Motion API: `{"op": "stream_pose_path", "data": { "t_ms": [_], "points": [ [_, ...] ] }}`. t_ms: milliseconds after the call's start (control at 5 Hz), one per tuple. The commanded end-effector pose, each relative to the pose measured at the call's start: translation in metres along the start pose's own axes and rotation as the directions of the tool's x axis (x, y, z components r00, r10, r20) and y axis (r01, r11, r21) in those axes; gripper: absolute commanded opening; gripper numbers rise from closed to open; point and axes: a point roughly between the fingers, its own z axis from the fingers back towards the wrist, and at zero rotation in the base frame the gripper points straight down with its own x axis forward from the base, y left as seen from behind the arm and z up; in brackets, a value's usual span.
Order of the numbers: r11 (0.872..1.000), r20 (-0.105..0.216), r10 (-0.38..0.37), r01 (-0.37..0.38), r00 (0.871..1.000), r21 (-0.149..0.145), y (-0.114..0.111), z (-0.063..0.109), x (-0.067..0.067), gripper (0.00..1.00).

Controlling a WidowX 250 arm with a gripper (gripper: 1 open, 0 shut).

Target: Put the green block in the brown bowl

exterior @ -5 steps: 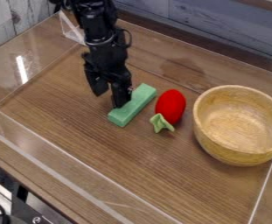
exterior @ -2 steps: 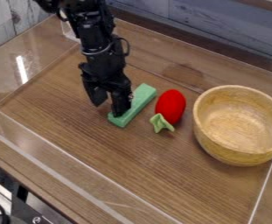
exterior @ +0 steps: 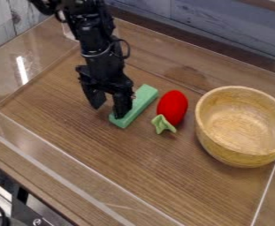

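Observation:
My gripper grabs the green block by its long body (exterior: 134, 108) next, to get the block into the brown bowl (exterior: 242, 125).
The green block (exterior: 140, 106) lies flat on the wooden table, a pale mint bar angled toward the front left. My black gripper (exterior: 108, 100) hangs open right at the block's left side, its fingers (exterior: 119, 99) low by the block's near end. From this angle it is unclear whether a finger touches the block. The brown bowl (exterior: 242, 125) stands upright at the right, tan wood, nothing inside it. Between block and bowl sits a red strawberry toy (exterior: 171, 107).
A clear plastic wall (exterior: 10, 53) runs along the left and front of the table, with a rim along the front edge (exterior: 127, 190). A grey backdrop (exterior: 222, 22) lies behind the table.
The gripper has shifted a little to the left and down beside the block, staying open. Block, strawberry and bowl have not moved.

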Motion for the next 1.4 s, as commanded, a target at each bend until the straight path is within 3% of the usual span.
{"op": "stream_pose_path", "data": {
  "t_ms": [0, 200, 600, 800, 1000, 1200],
  "points": [
    [1.000, -0.003, -0.009, 0.009, 1.000, 0.014, -0.007, -0.009, 0.011, 1.00],
    [1.000, -0.023, -0.015, 0.016, 1.000, 0.017, -0.014, -0.014, 0.018, 1.00],
    [0.997, -0.065, 0.069, -0.067, 0.995, 0.029, -0.028, -0.020, 0.003, 1.00],
    [0.993, -0.085, 0.119, -0.116, 0.989, 0.037, -0.033, -0.022, 0.010, 1.00],
    [0.985, -0.089, 0.169, -0.165, 0.982, 0.051, -0.036, -0.014, 0.017, 0.00],
    [0.983, -0.090, 0.179, -0.175, 0.980, 0.048, -0.037, 0.001, 0.014, 0.00]
  ]
}}
